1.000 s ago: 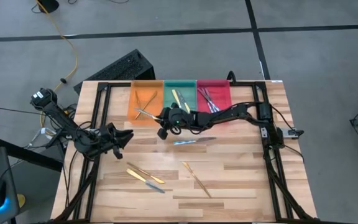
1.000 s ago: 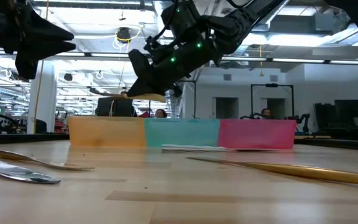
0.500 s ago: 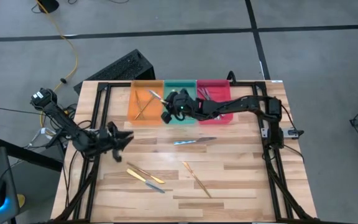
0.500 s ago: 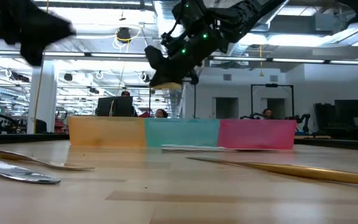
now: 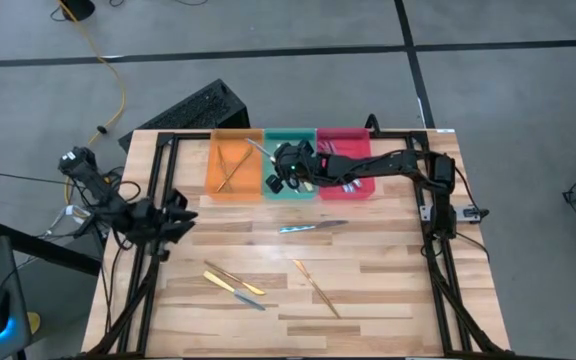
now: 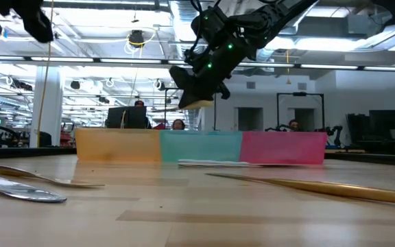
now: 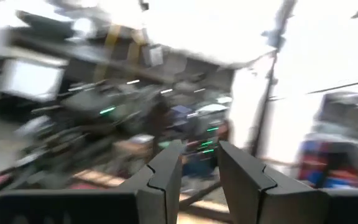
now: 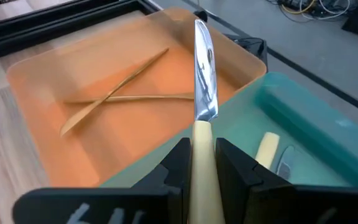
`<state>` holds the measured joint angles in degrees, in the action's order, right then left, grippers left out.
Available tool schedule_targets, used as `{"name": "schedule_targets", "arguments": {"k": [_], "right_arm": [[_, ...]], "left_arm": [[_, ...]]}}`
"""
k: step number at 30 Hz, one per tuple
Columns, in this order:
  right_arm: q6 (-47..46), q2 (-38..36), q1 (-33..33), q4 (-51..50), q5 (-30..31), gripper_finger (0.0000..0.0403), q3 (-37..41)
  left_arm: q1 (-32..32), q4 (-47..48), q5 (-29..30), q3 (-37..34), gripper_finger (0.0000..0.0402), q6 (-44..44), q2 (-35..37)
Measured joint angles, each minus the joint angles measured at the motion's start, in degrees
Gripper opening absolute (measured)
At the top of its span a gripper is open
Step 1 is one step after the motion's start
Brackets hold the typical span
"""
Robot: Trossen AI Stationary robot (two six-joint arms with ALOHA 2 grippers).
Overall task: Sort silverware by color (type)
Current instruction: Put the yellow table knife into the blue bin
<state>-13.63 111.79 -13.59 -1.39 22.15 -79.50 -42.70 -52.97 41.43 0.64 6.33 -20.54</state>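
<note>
My right gripper needs to lower the knife about 10 cm into the green tray before it lets go, because the knife's blade (image 8: 204, 74) reaches over the orange tray (image 8: 55, 81).
My right gripper (image 5: 276, 168) hovers over the green tray (image 5: 290, 190), shut on a knife with a pale yellow handle. The knife's silver blade (image 8: 204, 74) reaches toward the orange tray (image 8: 55, 81), where two bronze-gold utensils (image 8: 117, 93) lie crossed. Another yellow-handled piece (image 8: 267, 149) lies in the green tray. The red tray (image 5: 360, 190) holds bluish-handled pieces. My left gripper (image 5: 178, 215) is raised at the table's left side, open with nothing between its fingers (image 7: 166, 171). My right gripper pinches the knife's pale yellow handle (image 8: 201, 132) between its two fingers. The fingers come slanting down from the table's right and lie along the knife, whose blade sticks out ahead of them. The knife is lifted clear above the trays.
On the bare wood lie a silver knife (image 5: 313, 227), a yellow-handled utensil (image 5: 236, 285) beside a bronze one, and another bronze-gold utensil (image 5: 316, 287). The three trays line the far edge. Black frame rails (image 5: 438, 260) run along both sides of the table.
My right gripper has carried the knife toward the far edge and a little right, from the trays' near side to above the green tray, rising slightly. My left gripper has drawn back toward the left edge, risen and tipped upward.
</note>
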Motion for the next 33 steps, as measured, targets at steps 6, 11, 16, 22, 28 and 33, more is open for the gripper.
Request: {"name": "schedule_targets", "arguments": {"k": [6,11,16,22,28,33], "right_arm": [[-1.85,0.00,-1.65,-0.06,0.39,0.0074,0.39],[-6.05,0.00,-3.11,-0.39,2.12,0.0074,2.78],[-10.35,0.06,-3.12,1.58,3.82,0.0074,6.12],[-10.40,0.07,-3.05,-0.56,4.01,0.0074,6.14],[-14.31,0.07,-2.83,-3.89,5.95,0.0074,6.17],[-14.45,0.07,-2.36,-5.27,6.46,0.0074,6.19]], "left_arm": [[0.00,12.61,-10.63,0.00,0.0089,-3.08,11.78],[0.00,21.91,-17.15,-0.02,0.0089,-5.60,19.63],[0.00,22.85,-19.48,0.07,0.0089,-4.76,20.27],[0.00,23.12,-14.09,0.09,0.0089,-1.65,20.21],[0.00,30.92,-9.12,0.11,0.0089,-5.77,20.21],[-0.01,38.50,-9.25,0.11,0.0089,-13.24,20.20]]}}
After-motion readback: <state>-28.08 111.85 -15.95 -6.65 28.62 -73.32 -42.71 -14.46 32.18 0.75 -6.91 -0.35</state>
